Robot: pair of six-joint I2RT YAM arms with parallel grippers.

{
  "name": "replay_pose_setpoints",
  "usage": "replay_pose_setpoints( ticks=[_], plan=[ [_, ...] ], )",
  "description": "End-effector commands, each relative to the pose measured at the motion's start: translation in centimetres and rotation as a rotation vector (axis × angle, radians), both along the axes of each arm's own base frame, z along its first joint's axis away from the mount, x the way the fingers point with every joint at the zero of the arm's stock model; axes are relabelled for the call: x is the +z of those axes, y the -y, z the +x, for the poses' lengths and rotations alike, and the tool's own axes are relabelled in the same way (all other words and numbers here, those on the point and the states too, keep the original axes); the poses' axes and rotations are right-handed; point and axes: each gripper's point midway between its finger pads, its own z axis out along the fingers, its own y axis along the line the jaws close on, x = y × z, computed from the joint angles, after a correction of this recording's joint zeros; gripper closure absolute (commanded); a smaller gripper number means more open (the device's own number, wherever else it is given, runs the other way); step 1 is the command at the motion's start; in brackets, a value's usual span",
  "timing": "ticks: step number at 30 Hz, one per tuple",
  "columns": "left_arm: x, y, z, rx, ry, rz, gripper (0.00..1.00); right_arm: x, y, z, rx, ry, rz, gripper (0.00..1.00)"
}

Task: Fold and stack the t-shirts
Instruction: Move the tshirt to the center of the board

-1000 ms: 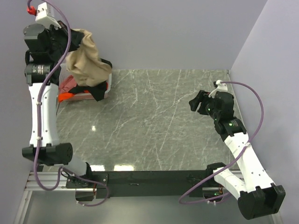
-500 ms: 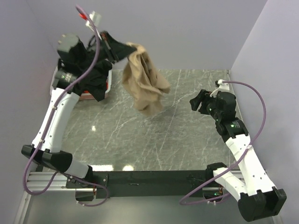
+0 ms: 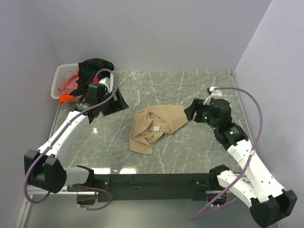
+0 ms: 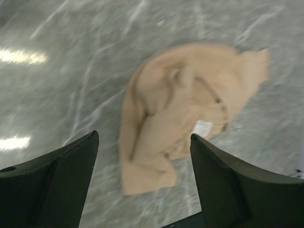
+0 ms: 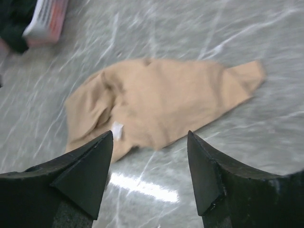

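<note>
The tan t-shirt's bunched fold just on the basket side of the white tag should be grabbed next by my left gripper for folding, and that leaves the cloth on the other side of the tag free for my right gripper.
A tan t-shirt [image 3: 154, 126] lies crumpled in the middle of the table, its small white tag [image 3: 155, 128] facing up. My left gripper [image 3: 118, 102] hangs open to the left of it, holding nothing. In the left wrist view the tan t-shirt [image 4: 185, 109] lies loose on the table beyond the spread left gripper [image 4: 143, 137]. My right gripper [image 3: 192, 111] is open at the shirt's right end. The right wrist view has the tan t-shirt [image 5: 166, 99] ahead of the empty right gripper [image 5: 150, 135]. A black t-shirt [image 3: 95, 66], a pink-red one [image 3: 69, 84] and an orange one [image 3: 64, 98] sit in the basket.
The white lattice basket [image 3: 59, 71] stands at the table's far left corner against the wall, with the black shirt draped over its right side. It also shows at the top left of the right wrist view, basket [image 5: 47, 19]. Walls close the back, left and right sides.
My left arm swung the tan shirt from above the basket out over the table, opened and dropped it in the middle. My right gripper moved left up to the shirt's edge.
</note>
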Motion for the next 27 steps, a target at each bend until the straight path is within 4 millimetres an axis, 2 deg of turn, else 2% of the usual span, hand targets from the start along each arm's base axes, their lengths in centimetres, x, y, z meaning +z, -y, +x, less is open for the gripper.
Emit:
replay_pose_setpoints(
  ticks=[1,2,6,9,10,11,12,13,14,15,16,17,18,19,20,22,24,27],
  plan=[
    [0.6,-2.7,-1.3,0.07,0.061,0.108,0.16,-2.2,-2.6,-0.9,0.058,-0.055,-0.009,0.31],
    [0.6,-2.5,-1.5,0.065,0.066,0.095,0.16,-3.0,-3.7,-1.2,0.083,-0.08,-0.009,0.31],
    [-0.1,-0.7,-2.3,0.016,0.068,0.067,0.16,-5.8,-6.0,-2.0,0.105,-0.17,0.034,0.32],
    [-1.3,2.2,-2.6,-0.041,0.069,0.069,0.18,-8.0,-6.4,-2.1,0.057,-0.252,0.083,0.32],
    [-1.7,4.3,-3.4,-0.099,0.069,0.072,0.18,-8.2,-6.6,-1.9,0.047,-0.256,0.101,0.32],
    [-3.0,5.6,-3.5,-0.121,0.042,0.088,0.18,-8.6,-6.7,-1.9,0.037,-0.267,0.115,0.32],
    [-3.1,6.5,-3.3,-0.128,0.053,0.11,0.18,-9.1,-6.9,-2.1,0.031,-0.29,0.135,0.32],
    [-3.5,8.6,-4.3,-0.186,0.05,0.128,0.18,-9.2,-6.9,-2.1,0.03,-0.295,0.141,0.32],
    [-5.2,9.6,-4.3,-0.207,0.022,0.178,0.18,-9.5,-7.0,-2.2,0.031,-0.309,0.141,0.32],
    [-4.6,10.8,-3.9,-0.221,0.039,0.188,0.18,-9.5,-6.9,-2.2,0.027,-0.311,0.136,0.32],
    [-5.0,11.9,-4.3,-0.244,0.041,0.225,0.18,-9.8,-6.8,-2.4,0.025,-0.324,0.128,0.32],
    [-6.6,12.6,-4.1,-0.27,0.02,0.272,0.18,-10.1,-6.8,-2.5,0.026,-0.333,0.125,0.32],
    [-6.1,13.6,-3.6,-0.281,0.038,0.278,0.18,-10.4,-6.7,-2.7,0.025,-0.339,0.123,0.32],
    [-6.7,14.0,-3.4,-0.288,0.039,0.308,0.17,-10.5,-6.8,-2.8,0.029,-0.345,0.126,0.32],
    [-8.3,14.2,-3.2,-0.304,0.012,0.355,0.18,-10.4,-6.8,-2.9,0.026,-0.342,0.137,0.32],
    [-8.6,14.5,-2.2,-0.294,0.014,0.396,0.18,-10.8,-6.7,-3.2,0.015,-0.353,0.154,0.32],
    [-9.7,13.8,-1.4,-0.268,-0.01,0.479,0.19,-10.8,-6.6,-3.5,0.008,-0.354,0.169,0.32],
    [-10.0,12.9,-0.8,-0.237,-0.008,0.544,0.2,-10.6,-6.2,-3.5,0.001,-0.338,0.154,0.32]
  ],
)
